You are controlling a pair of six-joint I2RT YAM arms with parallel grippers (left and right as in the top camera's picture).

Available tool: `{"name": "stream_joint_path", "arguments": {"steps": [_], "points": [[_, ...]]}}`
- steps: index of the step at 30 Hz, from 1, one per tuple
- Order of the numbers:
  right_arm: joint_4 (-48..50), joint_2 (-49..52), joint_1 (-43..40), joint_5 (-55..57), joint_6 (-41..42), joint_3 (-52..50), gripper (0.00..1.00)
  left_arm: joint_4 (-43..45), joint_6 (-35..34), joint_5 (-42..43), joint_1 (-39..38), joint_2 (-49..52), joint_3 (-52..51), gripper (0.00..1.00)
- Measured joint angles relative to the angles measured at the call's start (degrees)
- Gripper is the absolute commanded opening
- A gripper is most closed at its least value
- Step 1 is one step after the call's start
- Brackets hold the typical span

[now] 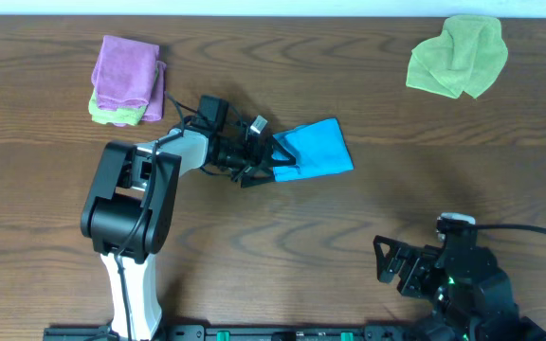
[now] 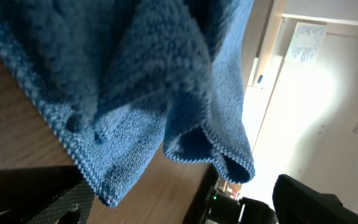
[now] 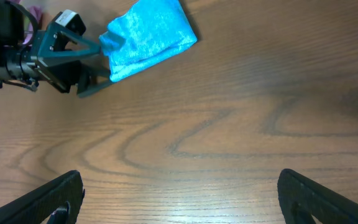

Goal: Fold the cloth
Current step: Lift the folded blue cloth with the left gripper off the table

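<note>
My left gripper will next grab the layers together, sideways at the blue cloth's edge facing the purple cloth (image 1: 126, 73). It will then lay the blue cloth (image 1: 316, 150) on top, still folded.
The blue cloth (image 1: 316, 150) lies folded into a small rectangle near the middle of the table. It also shows in the right wrist view (image 3: 148, 34), and it fills the left wrist view (image 2: 154, 74) as bunched layers. My left gripper (image 1: 271, 159) lies sideways at the cloth's left edge. Its fingers are spread wide, with the edge between them (image 3: 98, 65) (image 2: 179, 205). My right gripper (image 1: 391, 265) is open and empty over bare wood at the front right (image 3: 179, 199), well away from the cloth.
A folded purple cloth (image 1: 126, 71) rests on a folded green cloth (image 1: 117, 114) at the back left. A crumpled green cloth (image 1: 458, 55) lies at the back right. The table's front edge is close to the right arm.
</note>
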Motion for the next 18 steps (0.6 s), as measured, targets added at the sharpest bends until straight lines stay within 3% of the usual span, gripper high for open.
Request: {"name": "stream_joint_path", "arguments": {"steps": [9, 13, 18], "points": [[0.0, 0.0, 0.0, 0.0, 0.0, 0.0, 0.99, -18.4, 4.8, 2.1, 0.1, 0.1, -0.1, 0.95], [0.0, 0.0, 0.0, 0.0, 0.0, 0.0, 0.99, -16.9, 4.0, 2.0, 0.0, -0.3, -0.6, 0.95], [0.0, 0.0, 0.0, 0.0, 0.0, 0.0, 0.99, -7.1, -3.2, 1.8, -1.9, -0.6, -1.1, 0.95]]}}
